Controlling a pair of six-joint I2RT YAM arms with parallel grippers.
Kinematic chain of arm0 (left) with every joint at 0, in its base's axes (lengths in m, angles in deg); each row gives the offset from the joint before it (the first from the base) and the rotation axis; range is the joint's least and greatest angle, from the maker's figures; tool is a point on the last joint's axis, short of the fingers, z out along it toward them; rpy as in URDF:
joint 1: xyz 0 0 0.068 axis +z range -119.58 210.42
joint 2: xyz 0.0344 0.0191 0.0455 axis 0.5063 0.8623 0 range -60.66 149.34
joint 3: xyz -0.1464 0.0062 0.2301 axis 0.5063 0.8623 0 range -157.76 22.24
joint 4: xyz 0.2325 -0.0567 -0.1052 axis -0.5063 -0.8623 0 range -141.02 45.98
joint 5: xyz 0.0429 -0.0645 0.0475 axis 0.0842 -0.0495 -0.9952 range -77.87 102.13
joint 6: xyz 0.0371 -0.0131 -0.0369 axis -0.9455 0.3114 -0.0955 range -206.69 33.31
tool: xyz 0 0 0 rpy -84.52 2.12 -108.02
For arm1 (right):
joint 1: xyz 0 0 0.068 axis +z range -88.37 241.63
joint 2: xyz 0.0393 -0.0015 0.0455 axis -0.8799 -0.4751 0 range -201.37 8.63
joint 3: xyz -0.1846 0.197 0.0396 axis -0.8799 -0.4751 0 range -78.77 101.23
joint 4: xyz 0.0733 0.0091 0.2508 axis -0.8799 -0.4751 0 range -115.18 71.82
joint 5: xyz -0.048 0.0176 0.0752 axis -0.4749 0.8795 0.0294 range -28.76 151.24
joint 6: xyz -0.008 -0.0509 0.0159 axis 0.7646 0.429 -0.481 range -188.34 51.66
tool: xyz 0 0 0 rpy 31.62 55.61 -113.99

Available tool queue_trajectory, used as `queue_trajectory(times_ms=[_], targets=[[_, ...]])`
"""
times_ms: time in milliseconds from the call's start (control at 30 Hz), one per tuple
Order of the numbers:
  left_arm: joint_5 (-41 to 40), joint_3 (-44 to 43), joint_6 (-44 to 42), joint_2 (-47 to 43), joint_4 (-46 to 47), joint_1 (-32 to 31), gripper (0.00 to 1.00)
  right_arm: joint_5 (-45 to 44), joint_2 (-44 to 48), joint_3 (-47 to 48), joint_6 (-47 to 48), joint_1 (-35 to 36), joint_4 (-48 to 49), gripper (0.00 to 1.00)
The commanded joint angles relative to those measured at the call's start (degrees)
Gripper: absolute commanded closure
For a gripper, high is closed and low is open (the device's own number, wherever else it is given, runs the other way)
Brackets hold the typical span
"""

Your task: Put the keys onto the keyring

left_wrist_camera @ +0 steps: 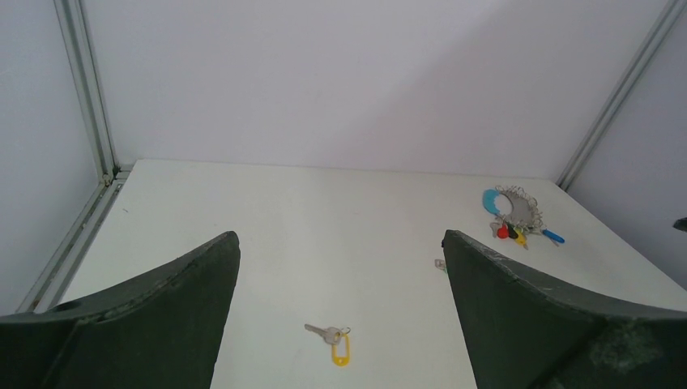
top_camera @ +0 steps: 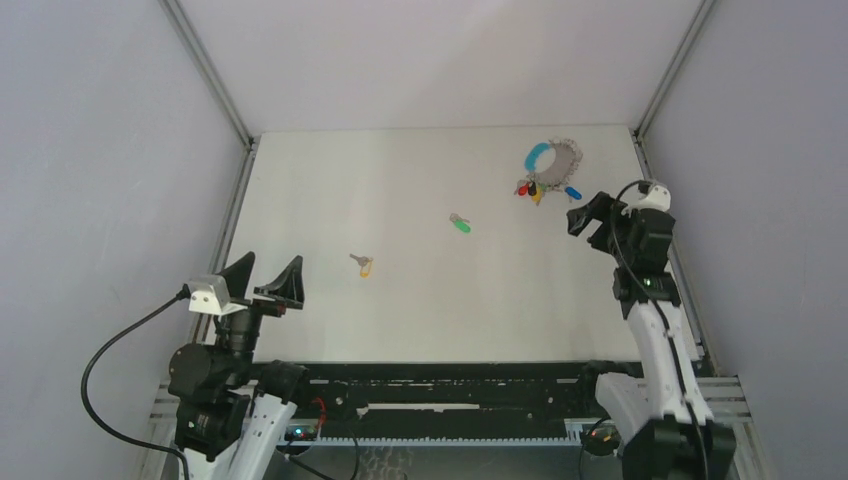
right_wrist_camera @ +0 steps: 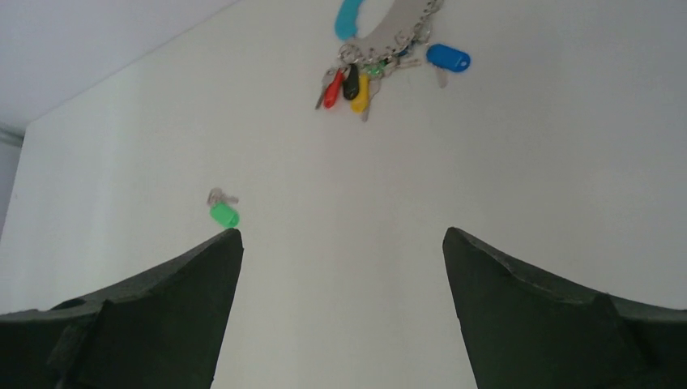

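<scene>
The keyring will next be held in my right gripper by its grey edge (top_camera: 568,166) (right_wrist_camera: 410,19) opposite the blue band, so the blue side stays free to hand to my left gripper.
The yellow-headed key (top_camera: 363,265) lies flat on the white table, left of centre; it also shows in the left wrist view (left_wrist_camera: 336,344). The green-headed key (top_camera: 460,224) lies near the middle; it also shows in the right wrist view (right_wrist_camera: 223,210). The keyring (top_camera: 550,160), a blue band and grey ring with coloured tagged keys, lies at the back right; it also shows in the right wrist view (right_wrist_camera: 381,32) and in the left wrist view (left_wrist_camera: 514,212). My left gripper (top_camera: 264,281) is open and empty, near and left of the yellow key. My right gripper (top_camera: 587,214) is open and empty, just near of the keyring.
The white table (top_camera: 400,310) is walled by grey panels with metal corner posts (top_camera: 212,75) at the back left and back right. A black rail (top_camera: 450,385) runs along the near edge between the arm bases.
</scene>
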Motion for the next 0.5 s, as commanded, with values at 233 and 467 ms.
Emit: queue_trajectory(times_ms=[233, 467], targets=[[-0.8, 0.4, -1.5, -0.1, -0.1, -0.1, 0.00, 10.4, -39.8, 10.7, -14.0, -8.5, 30.4, 0.20], [-0.3, 0.3, -1.7, 3.0, 0.0, -0.2, 0.00, 16.1, -62.8, 26.2, -21.5, -11.0, 35.6, 0.37]])
